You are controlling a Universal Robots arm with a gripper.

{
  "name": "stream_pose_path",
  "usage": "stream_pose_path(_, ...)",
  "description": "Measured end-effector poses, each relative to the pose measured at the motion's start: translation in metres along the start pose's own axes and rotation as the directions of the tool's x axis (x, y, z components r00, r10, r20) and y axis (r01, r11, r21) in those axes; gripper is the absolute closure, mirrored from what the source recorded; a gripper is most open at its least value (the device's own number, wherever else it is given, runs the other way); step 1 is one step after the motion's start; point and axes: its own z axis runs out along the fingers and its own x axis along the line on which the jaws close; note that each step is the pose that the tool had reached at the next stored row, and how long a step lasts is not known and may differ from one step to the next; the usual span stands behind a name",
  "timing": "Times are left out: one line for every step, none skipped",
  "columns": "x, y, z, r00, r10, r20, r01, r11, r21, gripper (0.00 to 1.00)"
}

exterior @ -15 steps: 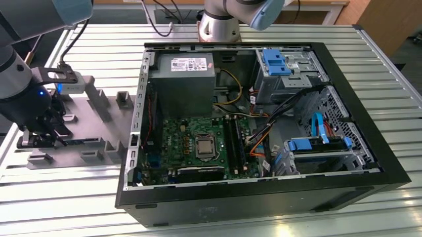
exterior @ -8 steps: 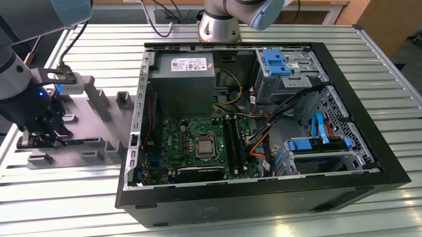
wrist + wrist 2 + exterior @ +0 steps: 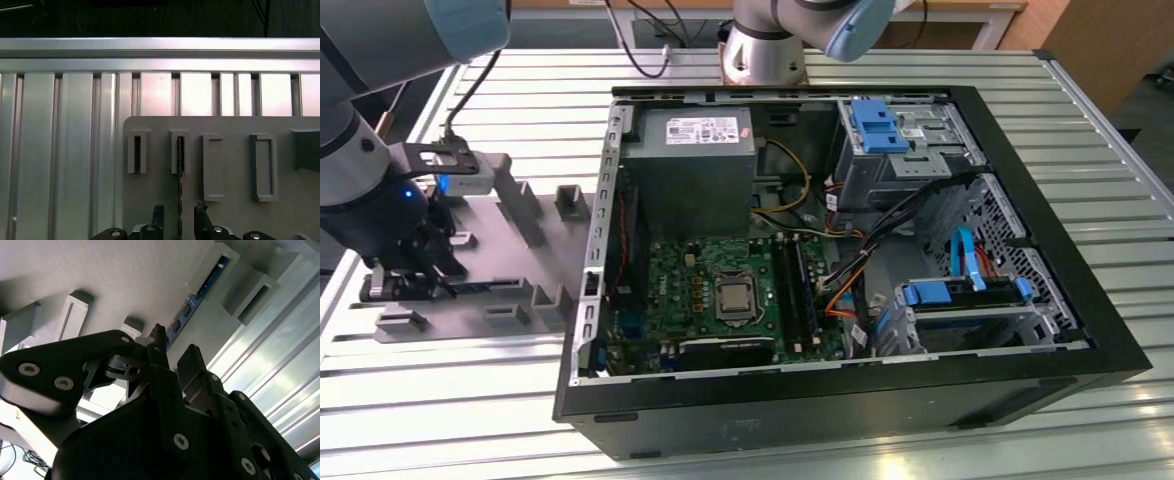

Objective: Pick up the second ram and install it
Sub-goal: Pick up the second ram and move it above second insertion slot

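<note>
My gripper grabs the second ram by its exposed long edge [image 3: 180,216] next, to install it in the long black slots.
The second ram [image 3: 180,170] is a thin dark stick standing on edge in a slotted holder of the grey fixture plate [image 3: 230,220]. In the second wrist view the second ram [image 3: 196,299] shows its bluish board and small black chips. My gripper [image 3: 179,216] is open and straddles the near end of the stick, one finger on each side with a gap to each. In the second wrist view the gripper [image 3: 175,352] has its black fingertips [image 3: 192,360] on either side of the board's end. In the exterior view the gripper [image 3: 407,283] is low over the plate, at the exterior view's left of the open computer case.
The open black computer case [image 3: 1067,300] lies on the slatted aluminium table [image 3: 427,400], with the green motherboard [image 3: 687,300] and long black slots [image 3: 794,295] inside. A grey power supply [image 3: 687,165] and blue drive latches [image 3: 874,125] sit farther back. Other holders [image 3: 262,167] rise from the plate.
</note>
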Motion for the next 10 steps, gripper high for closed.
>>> stream_pose_path(0.0,0.0002,0.0016,1.0,0.0,0.0002,0.0,1.0,0.0002,0.63)
stream_pose_path(0.0001,0.0004,0.0031,1.0,0.0,0.0002,0.0,1.0,0.0006,0.63)
stream_pose_path(0.0001,0.0006,0.0046,1.0,0.0,0.0003,0.0,1.0,0.0011,0.63)
stream_pose_path(0.0001,0.0008,0.006,1.0,0.0,0.0002,0.0,1.0,0.0018,0.63)
stream_pose_path(0.0002,0.0009,0.0074,1.0,0.0,0.0002,0.0,1.0,0.0028,0.63)
stream_pose_path(0.0002,0.0011,0.0086,1.0,0.0,0.0002,0.0,1.0,0.0041,0.63)
stream_pose_path(0.0002,0.0013,0.0096,1.0,0.0,0.0003,0.0,1.0,0.0058,0.63)
stream_pose_path(0.0002,0.0014,0.0101,1.0,0.0,0.0004,0.0,1.0,0.007,0.63)
stream_pose_path(0.0003,0.0015,0.0103,1.0,0.0,0.0005,0.0,1.0,0.0076,0.64)
stream_pose_path(0.0002,0.0018,0.0105,1.0,0.0,0.0009,0.0,1.0,0.0082,0.64)
